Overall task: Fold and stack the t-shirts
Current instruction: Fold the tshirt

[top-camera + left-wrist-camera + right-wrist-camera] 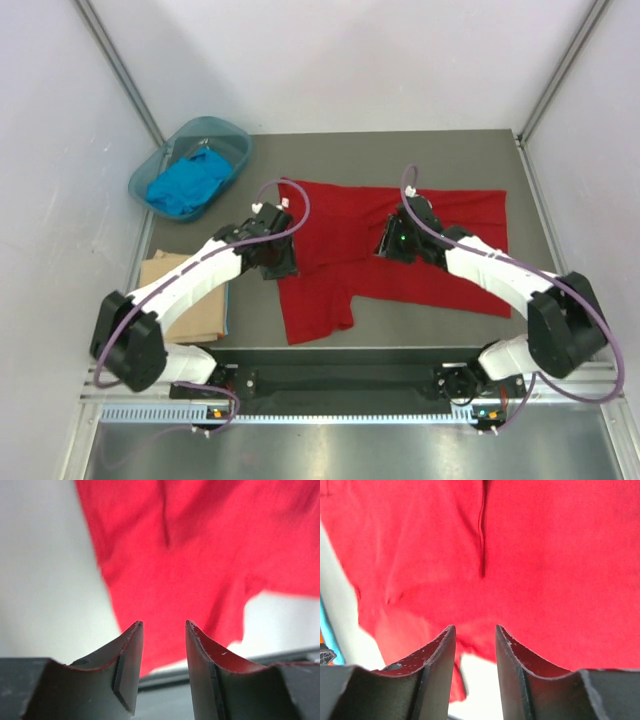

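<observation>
My left gripper is to fold the deep red t-shirt's near flap across the shirt, so it needs to grab the flap by its outer corner (292, 338) (146, 668) next.
The deep red t-shirt (340, 215) lies spread on the table, partly rumpled, with one flap reaching toward the near edge. My left gripper (278, 262) hovers over its left edge, open and empty; the left wrist view shows red cloth (190, 545) beyond the open gripper (162, 624). My right gripper (390, 245) hovers over the shirt's middle, open and empty; the right wrist view shows red cloth (545, 555) with a crease beyond the gripper (474, 627). The bright blue t-shirt (185, 185) lies bunched in the basin. The tan t-shirt (205, 318) lies folded at the left, partly under my left arm.
The translucent teal basin (215, 127) sits at the table's far left corner. White walls with metal posts stand close on both sides and behind. A black rail (350, 380) runs along the near edge between the arm bases.
</observation>
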### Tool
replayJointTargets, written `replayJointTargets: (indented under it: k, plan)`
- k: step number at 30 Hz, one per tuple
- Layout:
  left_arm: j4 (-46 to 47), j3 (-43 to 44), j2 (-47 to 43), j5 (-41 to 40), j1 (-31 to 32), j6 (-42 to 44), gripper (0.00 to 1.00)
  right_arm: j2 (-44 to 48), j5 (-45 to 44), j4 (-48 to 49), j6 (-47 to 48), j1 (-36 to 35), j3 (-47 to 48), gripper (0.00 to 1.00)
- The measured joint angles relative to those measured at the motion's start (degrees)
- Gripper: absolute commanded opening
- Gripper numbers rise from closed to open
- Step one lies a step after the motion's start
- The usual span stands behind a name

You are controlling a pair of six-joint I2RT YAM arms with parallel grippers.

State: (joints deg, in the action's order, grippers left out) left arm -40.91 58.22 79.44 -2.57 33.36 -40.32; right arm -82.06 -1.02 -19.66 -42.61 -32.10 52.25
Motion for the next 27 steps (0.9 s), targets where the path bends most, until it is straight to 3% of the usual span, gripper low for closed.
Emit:
replayJointTargets:
  k: [6, 12, 18, 27]
  plan:
    - [-3.32, -9.99, -10.23, 1.66, 0.22, -0.63, 0.48, 10.12, 1.70, -1.90, 0.35, 0.00, -7.98, 0.43]
    - [-4.11, -17.40, -18.88, 3.72, 0.70, -7.19, 0.46, 18.82, 1.73, -4.11, -0.24, 0.02, -12.13, 0.43]
    - [-2.25, -25.49, -18.99, 5.68, 2.54, -15.85, 0.44, 21.64, 1.73, -4.28, -0.02, 0.33, -12.55, 0.43]
    - [-2.38, -25.97, -18.73, 4.22, 5.46, -23.30, 0.43, 22.12, 2.64, -4.00, 0.66, 1.53, -14.01, 0.43]
